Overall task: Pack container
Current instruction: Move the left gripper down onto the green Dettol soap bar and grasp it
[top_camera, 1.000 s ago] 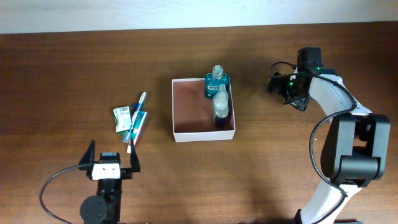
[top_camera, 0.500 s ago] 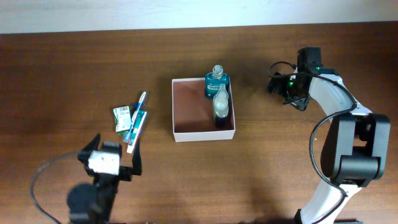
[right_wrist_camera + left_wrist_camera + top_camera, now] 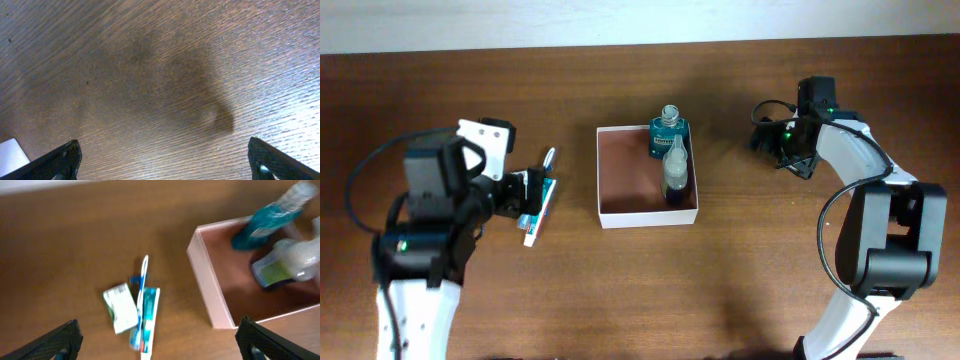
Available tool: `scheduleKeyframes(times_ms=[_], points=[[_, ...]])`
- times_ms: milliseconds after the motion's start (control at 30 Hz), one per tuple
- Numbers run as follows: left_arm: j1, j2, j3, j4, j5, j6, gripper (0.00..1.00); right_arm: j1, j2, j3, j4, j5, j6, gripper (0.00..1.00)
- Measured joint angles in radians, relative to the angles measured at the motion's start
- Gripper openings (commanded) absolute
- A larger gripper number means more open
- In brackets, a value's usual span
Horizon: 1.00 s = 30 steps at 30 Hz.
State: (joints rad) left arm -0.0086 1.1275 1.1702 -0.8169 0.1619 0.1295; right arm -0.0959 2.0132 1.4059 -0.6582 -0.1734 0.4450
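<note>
The long sides of the green-and-white carton (image 3: 120, 311) are close enough together to fit between the open fingers, so the left gripper will next reach for the carton and grab it by those sides.
The container (image 3: 620, 185), a white-walled square box with a reddish-brown floor, sits mid-table. A teal bottle (image 3: 669, 130) and a clear bottle (image 3: 674, 172) stand in its right side. A toothbrush (image 3: 546, 163) and a toothpaste tube (image 3: 538, 212) lie left of it; the green-and-white carton (image 3: 120, 311) shows in the left wrist view beside the toothbrush (image 3: 143, 277) and tube (image 3: 150, 322). My left gripper (image 3: 525, 190) is open and empty above these toiletries. My right gripper (image 3: 777, 150) is open and empty over bare wood, right of the container.
The left wrist view shows the container's near wall (image 3: 210, 287) with both bottles inside. A white corner (image 3: 10, 152) shows at the lower left of the right wrist view. The table (image 3: 440, 90) is dark wood.
My left arm has risen from the table's front edge and moved back to hang over the toiletries. The right arm and the objects have not moved.
</note>
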Motion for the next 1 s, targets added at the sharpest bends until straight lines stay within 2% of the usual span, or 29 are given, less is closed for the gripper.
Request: scheduleKeyframes(times_ms=[167, 333, 633, 1000], points=[[0.021, 0.151, 0.0, -0.018, -0.087, -0.141, 0.99, 0.0, 0.0, 0.0, 0.0, 0.0, 0.0, 0.99], [0.084, 0.32, 0.0, -0.002, -0.129, -0.227, 0.99, 0.0, 0.0, 0.0, 0.0, 0.0, 0.0, 0.99], [0.134, 0.53, 0.0, 0.079, -0.109, -0.262, 1.0, 0.0, 0.0, 0.0, 0.0, 0.0, 0.0, 0.99], [0.134, 0.581, 0.0, 0.201, -0.121, -0.265, 0.99, 0.0, 0.0, 0.0, 0.0, 0.0, -0.001, 0.99]])
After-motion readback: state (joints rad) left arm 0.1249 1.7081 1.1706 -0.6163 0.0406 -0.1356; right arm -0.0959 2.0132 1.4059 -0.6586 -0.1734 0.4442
